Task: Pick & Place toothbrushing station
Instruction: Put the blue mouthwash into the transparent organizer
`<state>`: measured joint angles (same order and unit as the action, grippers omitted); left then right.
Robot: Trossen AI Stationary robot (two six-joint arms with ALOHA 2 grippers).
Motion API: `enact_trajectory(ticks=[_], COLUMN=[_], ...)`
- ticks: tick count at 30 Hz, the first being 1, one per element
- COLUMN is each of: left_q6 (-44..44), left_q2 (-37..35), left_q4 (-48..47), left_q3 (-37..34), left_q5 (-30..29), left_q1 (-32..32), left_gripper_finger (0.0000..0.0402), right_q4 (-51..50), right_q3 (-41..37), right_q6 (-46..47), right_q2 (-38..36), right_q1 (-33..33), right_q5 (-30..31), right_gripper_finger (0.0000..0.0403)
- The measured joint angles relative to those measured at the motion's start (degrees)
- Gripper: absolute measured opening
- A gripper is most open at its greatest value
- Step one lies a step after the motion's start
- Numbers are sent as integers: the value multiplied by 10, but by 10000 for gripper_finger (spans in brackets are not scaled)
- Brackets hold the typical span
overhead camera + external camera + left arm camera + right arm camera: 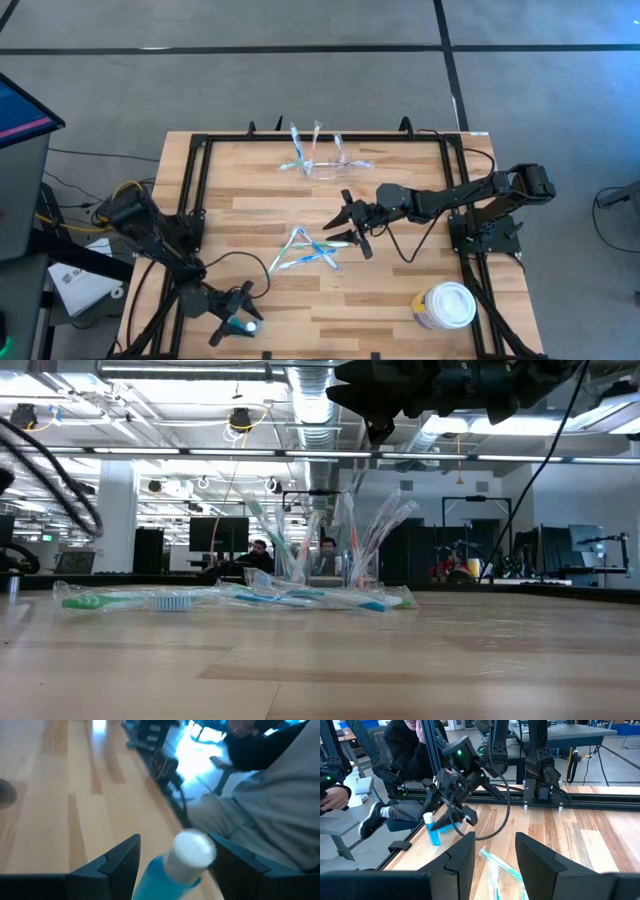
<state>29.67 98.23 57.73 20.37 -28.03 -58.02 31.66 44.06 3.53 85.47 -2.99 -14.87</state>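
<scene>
My left gripper should move down about 5 cm first, before it closes on the blue bottle [157, 882] below its white cap [190, 852]. In the left wrist view its open fingers have the bottle between them.
The toothbrushing station [325, 165], a clear low holder with wrapped toothbrushes standing in it, rests on the table near its far edge. Several loose wrapped toothbrushes [305, 250] lie flat at the table's middle. My right gripper [350, 228] hovers open just to their right and above them, with nothing between its fingers [465, 852]. At the near left corner a blue bottle with a white cap [432, 827] stands upright on the table. My left gripper [238, 318] is open, with one finger on either side of the bottle [175, 865]. My left gripper has the blue bottle between its open fingers, coming at it nearly level. The white cap [192, 850] lies close against one finger [235, 857], and I cannot tell whether they touch. The bottle stands on its own base on the table.
A round white-lidded tub [447, 305] stands near the table's near right corner. Dark rails [190, 190] frame the table's edges. A person [405, 750] sits just past the table's left side, close to my left arm. Bare wood lies between the loose toothbrushes and the tub.
</scene>
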Motion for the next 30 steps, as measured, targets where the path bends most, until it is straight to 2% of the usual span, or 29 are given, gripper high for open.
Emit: enact_trajectory(ticks=[15,23,30], left_q6=[41,53,53], left_q2=[117,132,132], left_q4=[2,8,4], left_q3=[43,45,45], left_q5=[-10,-38,-40], left_q1=[1,1,1], left_gripper_finger=[223,223,223], right_q4=[0,0,0], right_q3=[0,0,0], right_q6=[8,10,10], right_q2=[0,0,0], right_q1=[0,0,-1], right_q5=[0,0,0], right_gripper_finger=[131,131,131])
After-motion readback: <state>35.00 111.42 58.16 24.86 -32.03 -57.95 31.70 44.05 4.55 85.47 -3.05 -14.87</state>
